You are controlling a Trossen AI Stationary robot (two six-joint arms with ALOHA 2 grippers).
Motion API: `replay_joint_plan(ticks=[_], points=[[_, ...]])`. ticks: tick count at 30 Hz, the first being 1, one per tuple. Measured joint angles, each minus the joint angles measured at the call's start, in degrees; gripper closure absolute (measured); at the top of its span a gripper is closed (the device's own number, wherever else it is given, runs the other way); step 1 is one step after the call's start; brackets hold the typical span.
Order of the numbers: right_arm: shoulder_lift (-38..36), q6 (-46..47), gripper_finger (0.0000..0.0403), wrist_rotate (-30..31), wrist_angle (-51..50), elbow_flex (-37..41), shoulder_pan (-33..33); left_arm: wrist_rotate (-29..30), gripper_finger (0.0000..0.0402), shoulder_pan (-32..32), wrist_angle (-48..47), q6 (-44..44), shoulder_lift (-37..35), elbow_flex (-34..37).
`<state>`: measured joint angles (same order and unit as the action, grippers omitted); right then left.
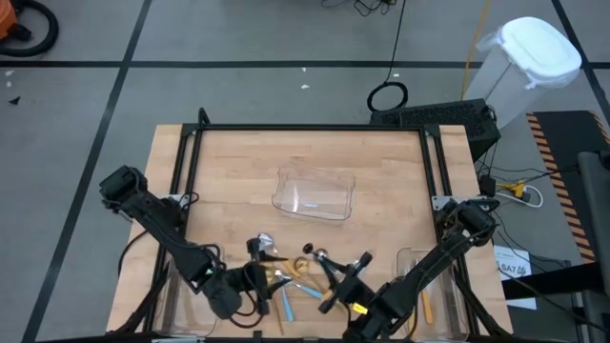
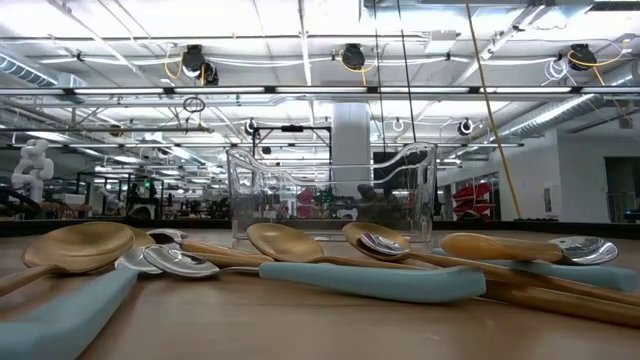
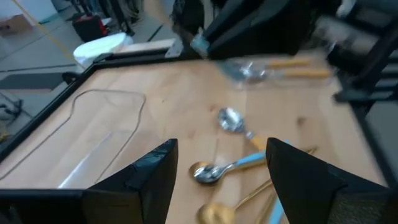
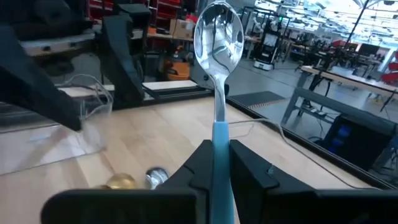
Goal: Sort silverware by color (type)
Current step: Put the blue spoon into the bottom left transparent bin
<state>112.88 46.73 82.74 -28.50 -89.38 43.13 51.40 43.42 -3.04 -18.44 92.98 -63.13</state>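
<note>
The left gripper grabs the spoon in my right gripper by its light-blue handle next, to sort it by color.
My right gripper [image 4: 221,163] is shut on a spoon with a silver bowl and a light-blue handle, held above the table's near middle [image 1: 335,276]. My left gripper [image 3: 217,180] stands open above the loose spoons, with nothing between its fingers; in the high view it is left of the pile [image 1: 255,284]. Below it lie a blue-handled spoon [image 3: 217,171], a second silver bowl [image 3: 230,118] and a gold spoon [image 3: 214,214]. The low view shows several spoons lying flat and crossing one another, gold bowls [image 2: 285,240] and blue handles [image 2: 380,282] among them. My right gripper pinches the spoon's light-blue handle [image 4: 221,140] between its two fingers, which lie along the handle. The spoon sticks out ahead of the fingertips, its silver bowl [image 4: 217,34] farthest from them. It is lifted clear of the table.
A clear plastic tray [image 1: 315,193] stands at the table's middle, behind the spoons [image 2: 330,195]. Another clear tray [image 1: 419,276] sits at the near right under my right arm, with an orange-handled piece [image 1: 426,307] in it. A black frame [image 1: 315,127] borders the table.
</note>
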Motion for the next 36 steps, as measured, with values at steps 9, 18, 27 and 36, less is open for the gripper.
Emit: replay_joint_plan(ticks=[9, 18, 27, 36], points=[[0.02, -9.87, 0.0372, 0.01, 13.93, 0.00, 0.11, 1.04, 0.0158, 1.49, 14.28, 1.86, 5.71, 0.04], [0.02, -24.77, 0.0371, -1.12, 31.83, 0.00, 0.00, 1.64, 0.0158, 1.47, 22.31, 3.29, 8.12, 0.04], [0.02, -37.10, 0.0370, -15.51, 47.62, 0.00, -2.50, 1.83, 0.0158, 0.85, 24.09, 3.30, 8.10, 0.02], [0.85, -42.88, 0.0370, -23.86, 53.03, 0.00, -4.52, 2.70, 0.0158, 0.98, 25.26, 6.26, 8.10, 0.02]])
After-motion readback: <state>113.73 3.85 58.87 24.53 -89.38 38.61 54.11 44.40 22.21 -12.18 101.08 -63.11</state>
